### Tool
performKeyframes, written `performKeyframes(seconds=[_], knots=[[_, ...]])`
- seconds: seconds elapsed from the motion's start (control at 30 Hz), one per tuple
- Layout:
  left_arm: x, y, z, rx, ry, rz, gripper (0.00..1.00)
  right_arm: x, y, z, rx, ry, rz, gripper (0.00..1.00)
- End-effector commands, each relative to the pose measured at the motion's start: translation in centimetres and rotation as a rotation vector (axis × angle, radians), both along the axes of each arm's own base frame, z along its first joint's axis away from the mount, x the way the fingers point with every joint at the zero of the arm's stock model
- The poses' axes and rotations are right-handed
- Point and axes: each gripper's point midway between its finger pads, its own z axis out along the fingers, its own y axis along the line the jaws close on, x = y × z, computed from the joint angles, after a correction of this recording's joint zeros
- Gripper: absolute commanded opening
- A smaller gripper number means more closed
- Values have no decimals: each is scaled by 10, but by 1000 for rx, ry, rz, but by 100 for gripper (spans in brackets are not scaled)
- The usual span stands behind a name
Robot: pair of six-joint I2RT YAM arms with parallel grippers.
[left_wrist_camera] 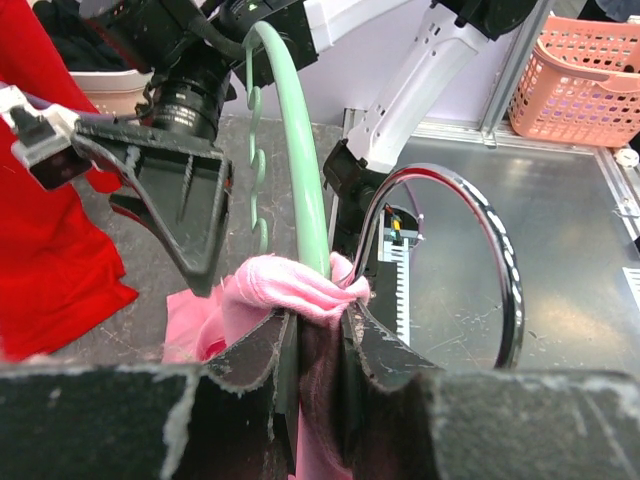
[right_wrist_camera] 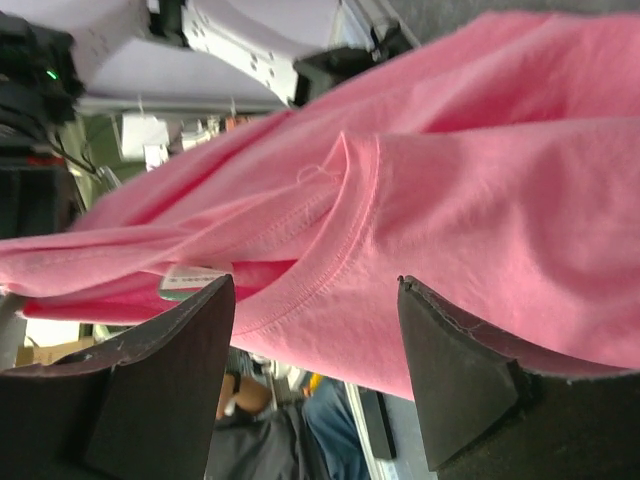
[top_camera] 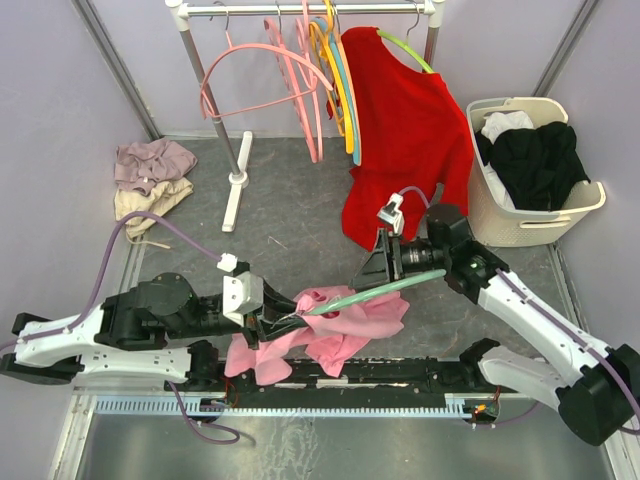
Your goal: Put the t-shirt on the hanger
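I should next grab the pink t-shirt with my right gripper beside its collar edge, so that I can pull the neck opening over the hanger's bare arm.
The pink t-shirt hangs bunched from my left gripper, between the arms. The pale mint-green hanger lies across it, one end under the fabric. My left gripper is shut on a fold of the t-shirt, right where the hanger's arm enters the cloth. The hanger's metal hook curls out to the right of the jaws. My right gripper is open just behind the hanger. In the right wrist view the open right gripper frames the t-shirt's collar, without touching it.
A clothes rail at the back holds pink hangers and a red shirt on a lime-green hanger. A cream laundry basket with dark clothes stands back right. A pile of clothes lies back left. A salmon basket shows in the left wrist view.
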Motion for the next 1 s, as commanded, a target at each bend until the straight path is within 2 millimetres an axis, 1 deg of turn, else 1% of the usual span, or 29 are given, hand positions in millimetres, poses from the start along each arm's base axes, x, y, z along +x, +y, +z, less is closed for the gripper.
performKeyframes(seconds=[0.0,0.13,0.27,0.4,0.47,0.53,0.6,0.63,0.7,0.77,0.83,0.87,0.97], knots=[[-7,1,50,-152,27,-31,3,-28,11,-8,-26,-56,154,74],[-7,-3,49,-146,27,-32,3,-44,29,-18,-88,-75,232,74],[-7,-5,48,-141,32,-35,3,-55,38,-20,-118,-105,277,74],[-9,-6,48,-141,32,-42,3,-52,38,-33,-202,-124,275,74],[-9,-7,49,-144,32,-44,3,-48,40,-34,-212,-128,263,74],[-10,-7,48,-144,32,-49,3,-46,44,-36,-220,-124,254,71],[-10,-8,49,-145,31,-51,3,-43,48,-37,-214,-116,240,65],[-10,-8,48,-144,31,-51,3,-42,50,-37,-202,-112,239,60],[-10,-8,48,-145,32,-49,3,-41,52,-36,-190,-109,227,40],[-10,-7,49,-147,31,-51,3,-41,50,-38,-198,-112,220,18],[-10,-6,50,-149,32,-50,3,-41,45,-43,-223,-119,200,4],[-11,-5,50,-149,33,-51,3,-41,43,-44,-228,-121,192,1],[-10,-4,48,-143,36,-47,3,-42,32,-46,-252,-136,147,1]])
